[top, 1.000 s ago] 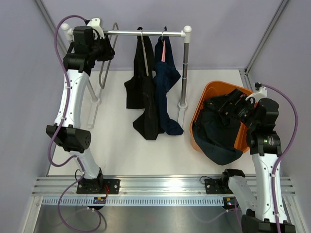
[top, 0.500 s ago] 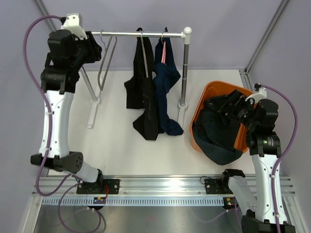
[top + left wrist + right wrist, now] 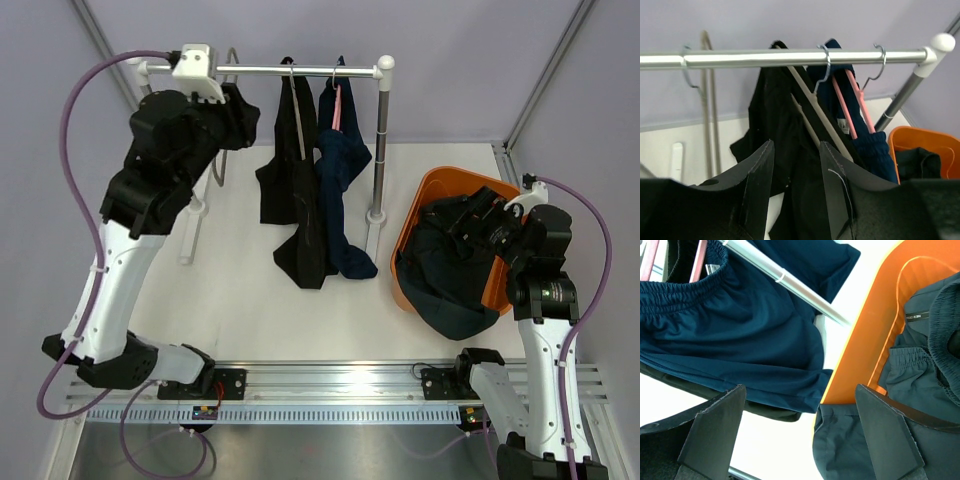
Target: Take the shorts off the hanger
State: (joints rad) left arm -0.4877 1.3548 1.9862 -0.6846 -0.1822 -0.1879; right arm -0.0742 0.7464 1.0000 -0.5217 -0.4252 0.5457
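My left gripper grabs the grey hanger (image 3: 294, 89) beside its hook next, so the hook and black shorts (image 3: 295, 200) stay free for unhooking and removal.
Black shorts (image 3: 295, 200) hang on a grey hanger (image 3: 816, 107) from the silver rail (image 3: 300, 70). Navy shorts (image 3: 345, 175) hang beside them on a pink hanger (image 3: 856, 105). Dark teal shorts (image 3: 450, 280) lie in the orange basket (image 3: 430, 185) and spill over its near rim. My left gripper (image 3: 250, 120) is raised just left of the black shorts. In its wrist view the left gripper (image 3: 796, 150) is open, nothing between its fingers, with black shorts (image 3: 770, 110) straight ahead. My right gripper (image 3: 797, 395) stands wide open over the basket's left rim (image 3: 875, 330), empty.
An empty grey hanger (image 3: 710, 105) hangs at the rail's left end. The rack's right post (image 3: 380, 140) stands between the hanging shorts and the basket. Its foot bars lie on the white table (image 3: 240, 290). Purple walls close in the back and sides.
My left arm has swung from the rail's left end toward the black shorts, and its jaws have opened wider. The right arm and the garments have not moved.
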